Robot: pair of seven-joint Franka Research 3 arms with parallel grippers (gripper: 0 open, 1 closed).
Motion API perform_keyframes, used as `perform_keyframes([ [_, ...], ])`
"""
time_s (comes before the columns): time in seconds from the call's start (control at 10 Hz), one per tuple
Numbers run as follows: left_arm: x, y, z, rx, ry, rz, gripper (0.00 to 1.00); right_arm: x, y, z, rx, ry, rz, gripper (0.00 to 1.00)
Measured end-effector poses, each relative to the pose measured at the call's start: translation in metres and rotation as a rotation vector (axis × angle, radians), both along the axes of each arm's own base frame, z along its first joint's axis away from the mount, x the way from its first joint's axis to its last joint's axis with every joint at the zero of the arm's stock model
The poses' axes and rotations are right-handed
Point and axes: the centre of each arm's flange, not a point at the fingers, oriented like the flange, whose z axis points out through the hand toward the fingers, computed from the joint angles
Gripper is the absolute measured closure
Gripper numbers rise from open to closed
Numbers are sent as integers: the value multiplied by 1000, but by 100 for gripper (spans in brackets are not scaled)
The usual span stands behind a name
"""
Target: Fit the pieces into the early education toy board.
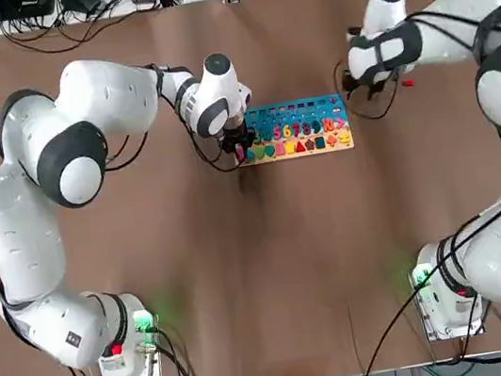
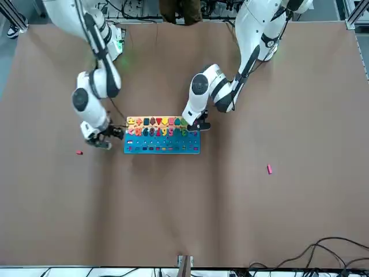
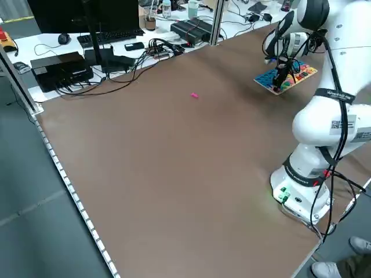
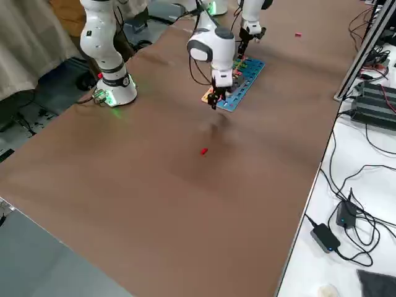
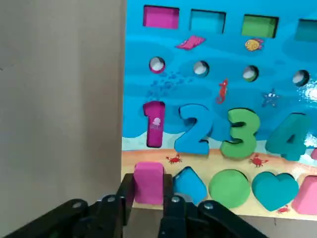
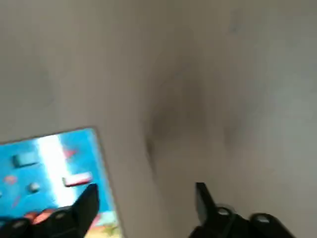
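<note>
Next, my right gripper grabs the red block piece by its two short ends to fit it into its slot in the toy board [image 2: 162,135].
The early education toy board [image 1: 298,110] lies mid-table, blue with a pale wooden strip and coloured numbers and shapes. My left gripper [image 1: 239,148] stands over its left end, shut on a pink rectangular piece [image 5: 148,181] held at the wooden strip's corner [image 5: 130,157]. My right gripper [image 1: 370,83] hovers just off the board's right end, open and wide, with nothing between its fingers [image 6: 89,198]. A red piece [image 2: 79,152] lies on the table beyond the right gripper. Another pink piece [image 2: 269,168] lies far off on the left arm's side.
The brown table [image 1: 273,270] spreads wide around the board. Cables and electronics [image 3: 87,63] line the benches past the table's edges. Both arm bases [image 1: 125,356] stand at the near edge.
</note>
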Motion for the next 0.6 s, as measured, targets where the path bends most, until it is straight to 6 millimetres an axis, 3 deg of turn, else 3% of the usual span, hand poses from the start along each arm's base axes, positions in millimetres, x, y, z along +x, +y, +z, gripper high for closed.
perform_keyframes([
  [0.2, 0, 0, 0, 0, -1, 0, 66, 12, -63, 5, 2, -15, -59, 1],
  [0.6, 1, 0, 0, 0, -2, 0, 68, 30, -136, 23, -13, -64, -111, 4],
])
